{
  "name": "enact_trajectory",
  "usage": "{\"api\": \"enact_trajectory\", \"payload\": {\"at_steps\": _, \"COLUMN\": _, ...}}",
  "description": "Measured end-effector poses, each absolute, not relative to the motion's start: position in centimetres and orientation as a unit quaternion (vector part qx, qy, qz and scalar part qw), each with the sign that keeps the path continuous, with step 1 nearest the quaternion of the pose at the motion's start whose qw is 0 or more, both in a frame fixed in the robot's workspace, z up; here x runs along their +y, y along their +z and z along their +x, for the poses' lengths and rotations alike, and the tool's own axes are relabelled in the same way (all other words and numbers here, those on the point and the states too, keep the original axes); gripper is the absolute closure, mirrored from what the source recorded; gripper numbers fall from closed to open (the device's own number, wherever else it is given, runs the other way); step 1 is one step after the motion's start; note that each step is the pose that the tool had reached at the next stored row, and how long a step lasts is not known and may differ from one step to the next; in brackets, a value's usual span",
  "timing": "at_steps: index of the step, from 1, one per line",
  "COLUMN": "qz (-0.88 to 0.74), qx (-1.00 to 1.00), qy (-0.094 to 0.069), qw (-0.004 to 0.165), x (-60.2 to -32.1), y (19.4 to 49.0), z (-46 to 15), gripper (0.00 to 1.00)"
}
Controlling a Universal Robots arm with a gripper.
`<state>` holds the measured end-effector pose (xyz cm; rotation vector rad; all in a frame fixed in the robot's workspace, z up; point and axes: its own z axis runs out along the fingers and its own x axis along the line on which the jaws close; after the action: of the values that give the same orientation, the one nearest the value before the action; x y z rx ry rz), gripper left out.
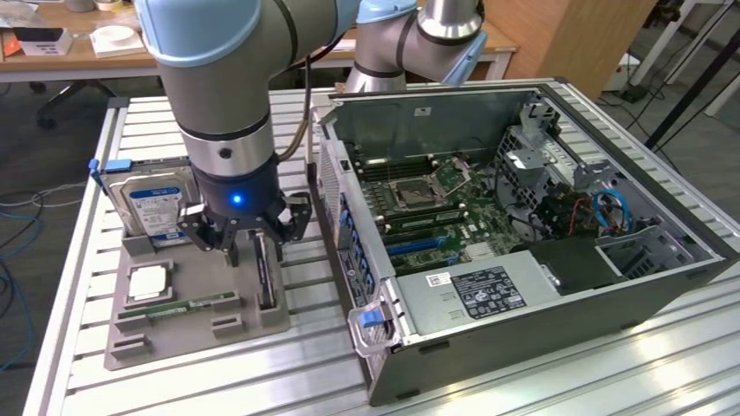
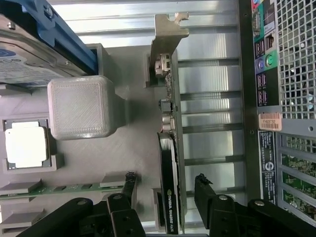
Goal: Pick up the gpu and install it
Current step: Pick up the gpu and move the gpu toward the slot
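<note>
The GPU has small parts sticking out near its silver bracket, so the robot's gripper will next grab the GPU by the flat sides of its black shroud (image 1: 266,270).
The gpu (image 1: 267,270) is a thin black card standing on edge in a slot of the grey holder (image 1: 191,340), its silver bracket (image 2: 167,35) at the far end. My gripper (image 1: 256,247) hangs just over it, open. In the wrist view the gripper (image 2: 165,190) straddles the gpu (image 2: 171,163), with one black fingertip (image 2: 129,183) on each side and a gap between each and the card. The open computer case (image 1: 647,286) lies to the exterior view's right of the holder, its motherboard (image 1: 434,212) and blue slots (image 1: 418,246) exposed.
The holder also carries a silver hard drive (image 1: 154,204) with a blue-white label, a processor chip (image 1: 148,283) and a green memory stick (image 1: 185,306). A grey block (image 2: 81,106) stands beside the gpu. The case's rear panel (image 2: 276,74) is close by. Everything rests on a slatted aluminium table (image 1: 555,390).
</note>
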<state>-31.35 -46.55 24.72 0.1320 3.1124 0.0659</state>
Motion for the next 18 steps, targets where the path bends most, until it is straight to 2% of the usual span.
{"api": "enact_trajectory", "payload": {"at_steps": 18, "qz": 0.029, "qx": 0.999, "qy": 0.021, "qw": 0.013, "x": -45.90, "y": 23.68, "z": -30.75, "gripper": 0.41}}
